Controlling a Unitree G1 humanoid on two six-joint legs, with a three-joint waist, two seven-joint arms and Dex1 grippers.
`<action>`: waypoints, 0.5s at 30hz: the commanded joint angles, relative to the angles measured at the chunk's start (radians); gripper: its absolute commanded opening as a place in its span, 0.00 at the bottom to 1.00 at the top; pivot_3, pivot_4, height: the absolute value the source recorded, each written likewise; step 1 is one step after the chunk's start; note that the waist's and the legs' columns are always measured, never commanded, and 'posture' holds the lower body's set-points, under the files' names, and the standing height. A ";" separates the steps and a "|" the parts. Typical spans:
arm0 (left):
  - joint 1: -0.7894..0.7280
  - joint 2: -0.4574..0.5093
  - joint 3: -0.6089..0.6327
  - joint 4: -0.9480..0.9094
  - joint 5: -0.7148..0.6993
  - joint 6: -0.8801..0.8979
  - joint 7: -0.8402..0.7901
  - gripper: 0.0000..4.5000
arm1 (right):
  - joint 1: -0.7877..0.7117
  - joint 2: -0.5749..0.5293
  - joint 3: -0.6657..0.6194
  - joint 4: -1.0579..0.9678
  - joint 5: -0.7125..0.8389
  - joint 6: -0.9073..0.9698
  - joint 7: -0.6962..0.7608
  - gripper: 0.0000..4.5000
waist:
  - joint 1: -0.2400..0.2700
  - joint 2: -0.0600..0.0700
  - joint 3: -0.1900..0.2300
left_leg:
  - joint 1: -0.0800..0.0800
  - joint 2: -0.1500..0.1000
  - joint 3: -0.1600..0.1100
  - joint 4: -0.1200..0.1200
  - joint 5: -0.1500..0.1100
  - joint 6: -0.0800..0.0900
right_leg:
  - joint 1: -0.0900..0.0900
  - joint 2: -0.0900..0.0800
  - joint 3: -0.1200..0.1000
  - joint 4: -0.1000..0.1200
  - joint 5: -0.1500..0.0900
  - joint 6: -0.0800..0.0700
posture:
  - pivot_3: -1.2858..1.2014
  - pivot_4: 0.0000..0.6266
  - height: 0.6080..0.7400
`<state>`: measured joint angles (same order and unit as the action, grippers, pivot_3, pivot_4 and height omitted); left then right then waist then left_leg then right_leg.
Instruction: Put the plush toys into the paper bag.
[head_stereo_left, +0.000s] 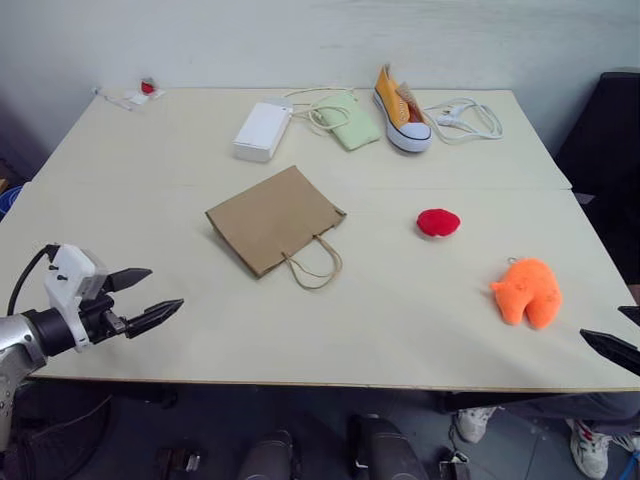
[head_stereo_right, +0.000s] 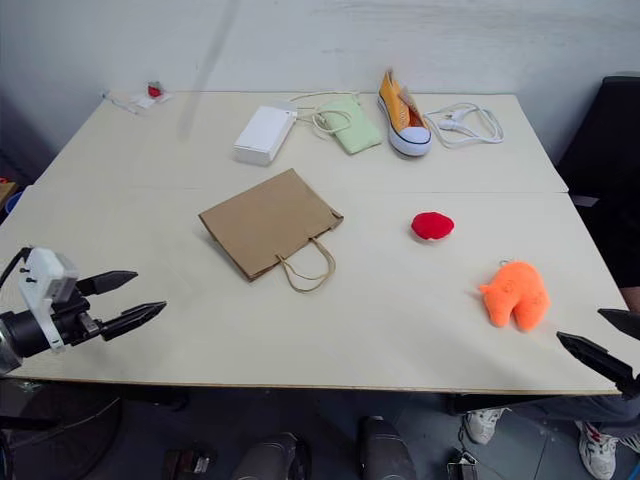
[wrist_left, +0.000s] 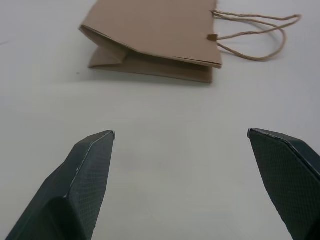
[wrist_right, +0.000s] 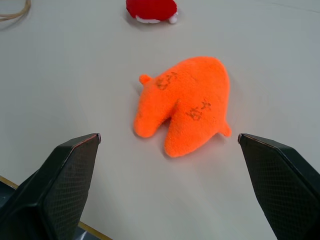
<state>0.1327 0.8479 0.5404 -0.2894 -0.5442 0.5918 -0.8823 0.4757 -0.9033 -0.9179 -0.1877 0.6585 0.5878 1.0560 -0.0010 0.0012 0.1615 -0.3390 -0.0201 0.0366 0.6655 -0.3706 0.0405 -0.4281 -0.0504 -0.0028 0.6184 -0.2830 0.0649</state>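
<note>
The left gripper pinches the bag by its thin cord handle looping out past the bag's opening next, since the paper bag's broad body lies flat.
The brown paper bag lies flat near the table's middle, its cord handles toward the front edge. A small round red plush toy rests to its right. Nearer the front right lies the orange fuzzy plush toy, also seen close in the right wrist view. My left gripper hovers open over the front left of the table, pointing toward the bag, nothing between its fingers. At the front right edge my right gripper stands open just short of the orange toy, empty.
Along the far side of the table sit a white box, a pale green pouch, an orange-and-white sneaker and a white cable. A small red-and-white item lies at the far left corner. A black chair stands right.
</note>
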 joint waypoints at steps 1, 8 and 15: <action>0.014 0.022 0.030 -0.013 0.017 -0.017 0.005 0.99 | 0.021 -0.050 -0.083 0.016 -0.012 0.003 0.041 1.00 | 0.000 0.001 0.000 | 0.000 0.000 0.000 0.000 0.000 0.000 | 0.000 0.000 0.000 0.000 0.000 0.000 | 0.52 0.24 1.00; 0.017 0.031 0.042 -0.010 0.005 -0.001 0.002 0.99 | -0.050 -0.062 -0.063 0.026 -0.006 0.041 0.011 1.00 | -0.001 -0.001 0.001 | 0.002 0.000 0.000 -0.001 0.002 -0.002 | 0.001 0.000 0.000 0.002 -0.001 -0.001 | 0.52 0.24 1.00; -0.065 0.015 -0.019 0.024 0.026 -0.040 0.028 0.99 | -0.085 -0.018 -0.041 -0.020 -0.005 0.038 -0.032 1.00 | 0.003 -0.001 0.001 | 0.002 0.000 0.000 -0.001 0.002 -0.004 | 0.001 0.000 0.000 0.002 -0.001 -0.001 | 0.52 0.24 1.00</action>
<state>0.0919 0.8623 0.5235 -0.2632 -0.5213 0.5745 -0.8634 0.3999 -0.9277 -0.9455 -0.1796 0.6470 0.6340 1.0369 0.0025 0.0002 0.1625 -0.3368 -0.0199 0.0365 0.6644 -0.3681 0.0370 -0.4273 -0.0502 -0.0027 0.6202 -0.2836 0.0639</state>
